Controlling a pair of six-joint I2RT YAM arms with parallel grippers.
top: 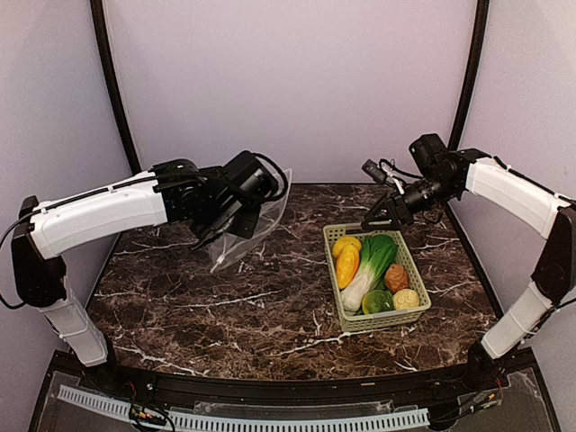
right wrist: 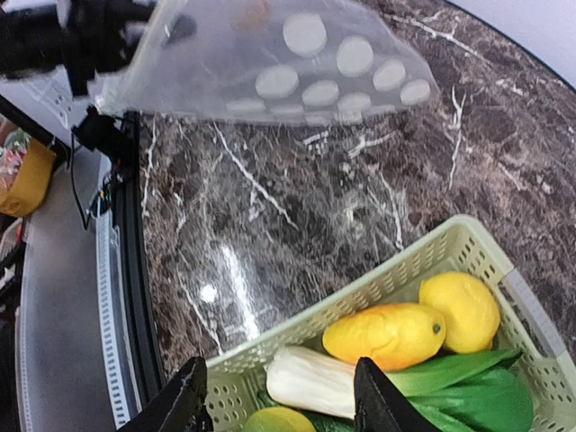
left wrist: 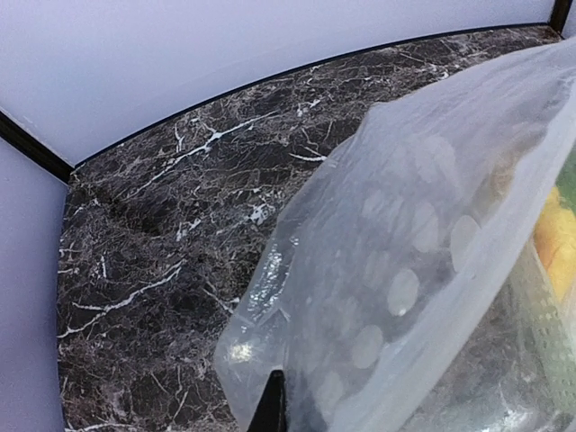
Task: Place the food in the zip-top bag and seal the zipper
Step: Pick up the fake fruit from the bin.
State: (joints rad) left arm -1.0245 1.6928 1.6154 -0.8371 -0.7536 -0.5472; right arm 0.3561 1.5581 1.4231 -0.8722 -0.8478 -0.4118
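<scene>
My right gripper should next grab the orange-yellow fruit near the lemon-side end [top: 348,258], so that its other end stays free to go into the zip-top bag [top: 252,225].
The zip-top bag [top: 252,225], clear with white dots, hangs lifted off the table at the left, and my left gripper [top: 214,232] is shut on its edge. In the left wrist view the bag [left wrist: 423,261] fills the right side above the pinched fingertips [left wrist: 272,403]. I cannot make out the zipper. The food lies in a light green basket [top: 387,321]: yellow pieces [top: 346,256], a leek [top: 369,270], a brown fruit [top: 396,277], a pale bumpy one [top: 407,299] and a green one [top: 376,301]. My right gripper [top: 373,220] hovers open over the basket's far right corner, with nothing between its fingers [right wrist: 186,400].
The basket's rim [right wrist: 360,283] runs under the right fingers, with the leek's white stem [right wrist: 310,380], an orange-yellow fruit [right wrist: 387,335] and a lemon [right wrist: 459,310] just inside. Dark marble table [top: 225,315] lies between the arms. Walls close in the back and sides.
</scene>
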